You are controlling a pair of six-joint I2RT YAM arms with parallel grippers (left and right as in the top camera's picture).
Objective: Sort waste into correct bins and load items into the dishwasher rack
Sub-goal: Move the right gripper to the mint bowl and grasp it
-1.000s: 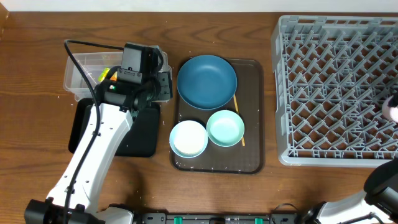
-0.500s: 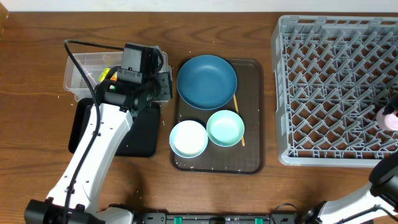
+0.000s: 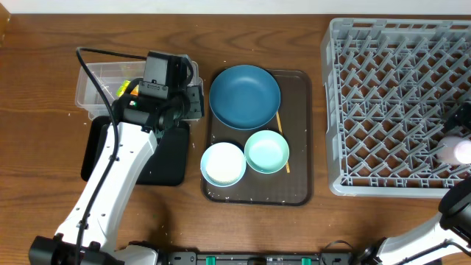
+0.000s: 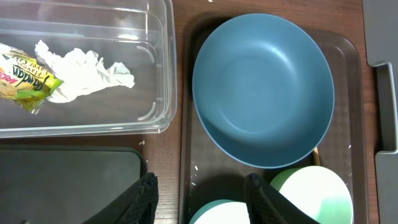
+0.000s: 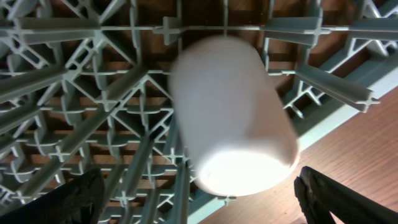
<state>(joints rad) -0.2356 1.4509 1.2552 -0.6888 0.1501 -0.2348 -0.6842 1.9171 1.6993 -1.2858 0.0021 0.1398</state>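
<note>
My right gripper is to grab the mint bowl (image 3: 266, 151) next by one edge of its rim, so that I can tilt the bowl into the dishwasher rack.
The small white-pink cup (image 5: 230, 118) is blurred and lies on its side on the dishwasher rack (image 5: 74, 74) near its front edge. My right gripper (image 5: 214, 208) is open, with its fingers wide on either side and clear of the cup. The overhead view shows the cup (image 3: 459, 150) at the rack's (image 3: 397, 103) right side. My left gripper (image 4: 202, 190) is open and empty above the seam between the black tray (image 4: 62, 180) and the brown tray. The clear tub (image 4: 158, 93) holds the tissue (image 4: 87, 68) and the wrapper (image 4: 25, 78). The blue plate (image 4: 261, 87), white bowl (image 3: 223, 163), mint bowl (image 3: 266, 151) and stick (image 3: 280, 126) are on the brown tray.
The brown serving tray (image 3: 298, 188) lies mid-table. The left arm (image 3: 118, 169) reaches over the black tray (image 3: 171, 165). Bare wood table (image 5: 348, 143) shows just past the rack's front wall.
The cup has moved toward the front of the rack at the right edge. It now lies apart from the right gripper's fingers. The left arm has not moved.
</note>
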